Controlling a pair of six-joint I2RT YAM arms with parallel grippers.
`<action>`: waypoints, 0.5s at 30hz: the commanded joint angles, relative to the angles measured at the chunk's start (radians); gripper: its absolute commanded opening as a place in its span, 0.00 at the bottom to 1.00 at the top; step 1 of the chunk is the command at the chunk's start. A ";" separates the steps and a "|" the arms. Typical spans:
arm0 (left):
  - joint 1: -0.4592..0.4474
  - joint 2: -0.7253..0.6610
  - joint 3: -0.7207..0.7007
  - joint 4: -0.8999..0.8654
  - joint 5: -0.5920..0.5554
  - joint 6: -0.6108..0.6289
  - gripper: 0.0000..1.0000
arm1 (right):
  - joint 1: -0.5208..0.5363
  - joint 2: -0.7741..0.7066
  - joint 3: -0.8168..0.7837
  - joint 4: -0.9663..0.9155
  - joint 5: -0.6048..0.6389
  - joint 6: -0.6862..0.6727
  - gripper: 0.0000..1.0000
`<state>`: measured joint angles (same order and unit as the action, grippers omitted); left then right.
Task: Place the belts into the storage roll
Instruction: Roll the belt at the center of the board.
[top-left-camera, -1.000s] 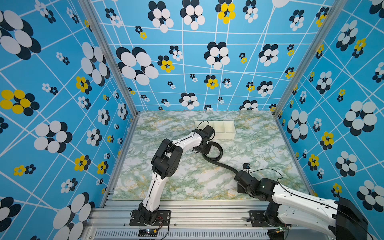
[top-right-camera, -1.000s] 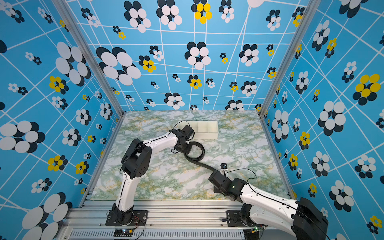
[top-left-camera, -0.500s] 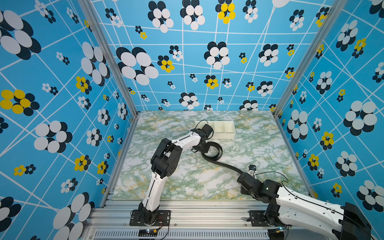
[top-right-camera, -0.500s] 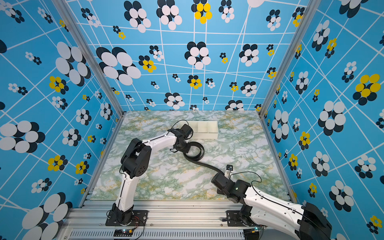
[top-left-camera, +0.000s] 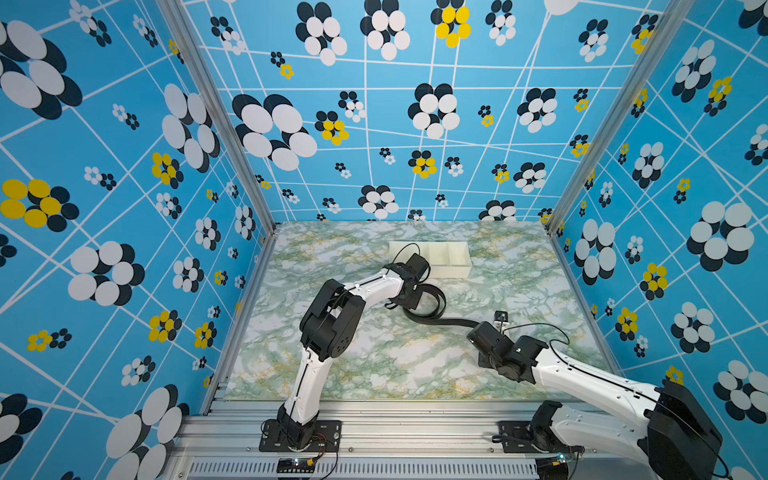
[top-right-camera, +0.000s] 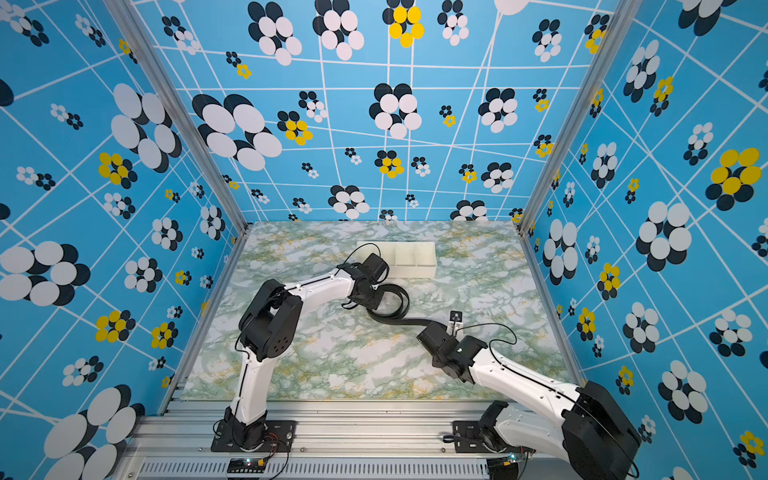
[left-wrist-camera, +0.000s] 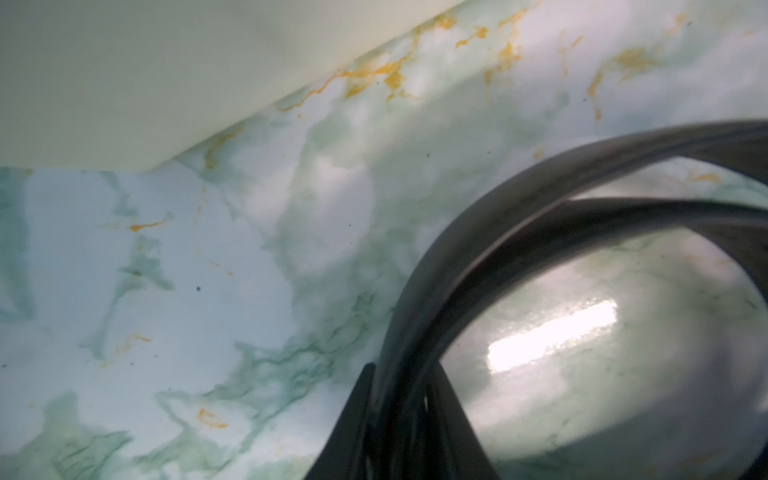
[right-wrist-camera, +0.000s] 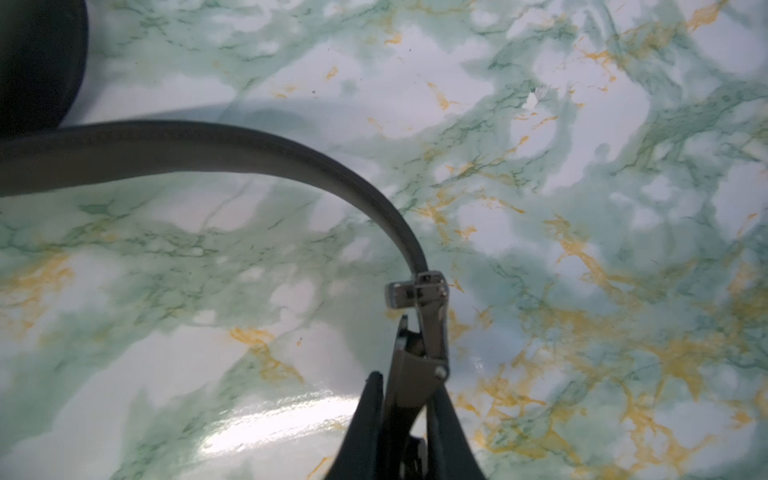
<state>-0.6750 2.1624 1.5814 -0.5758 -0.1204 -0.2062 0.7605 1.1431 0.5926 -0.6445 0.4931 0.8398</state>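
The buckle (right-wrist-camera: 419, 316) would end on the tabletop short of the coil if my right gripper opened now, so its move toward the coil comes first, before release.
The belt (top-left-camera: 437, 321) is a black strap on the marbled table; in both top views it is coiled into loops (top-right-camera: 400, 300) just in front of the white divided storage tray (top-right-camera: 415, 272). My left gripper (top-left-camera: 411, 300) is shut on the stacked loops, which are pinched between its fingers in the left wrist view (left-wrist-camera: 402, 369). From the coil the strap runs right to my right gripper (top-left-camera: 478, 332). That gripper (right-wrist-camera: 409, 380) is shut on the metal buckle (right-wrist-camera: 419, 316), just above the table.
The tray's compartments (top-left-camera: 440, 253) hold nothing that I can see. A corner of the tray's wall (left-wrist-camera: 124, 83) is close to the left gripper. Patterned blue walls enclose the table on three sides, and the arm bases stand on the front rail (top-left-camera: 374, 428).
The left jaws have closed in on the belt loops. The right gripper, still holding the buckle, has shifted slightly right and away from the front edge.
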 joint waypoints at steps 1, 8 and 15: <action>-0.040 0.078 -0.090 -0.222 -0.035 0.040 0.19 | -0.043 0.044 0.070 -0.021 0.074 -0.035 0.02; -0.073 -0.005 -0.215 -0.193 -0.046 0.036 0.19 | -0.143 0.231 0.200 0.031 0.028 -0.112 0.06; -0.121 -0.067 -0.287 -0.175 -0.064 0.010 0.18 | -0.152 0.484 0.394 0.037 -0.043 -0.158 0.29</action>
<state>-0.7654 2.0266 1.3762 -0.5667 -0.2142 -0.2066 0.6228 1.5642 0.9253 -0.6304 0.4358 0.6949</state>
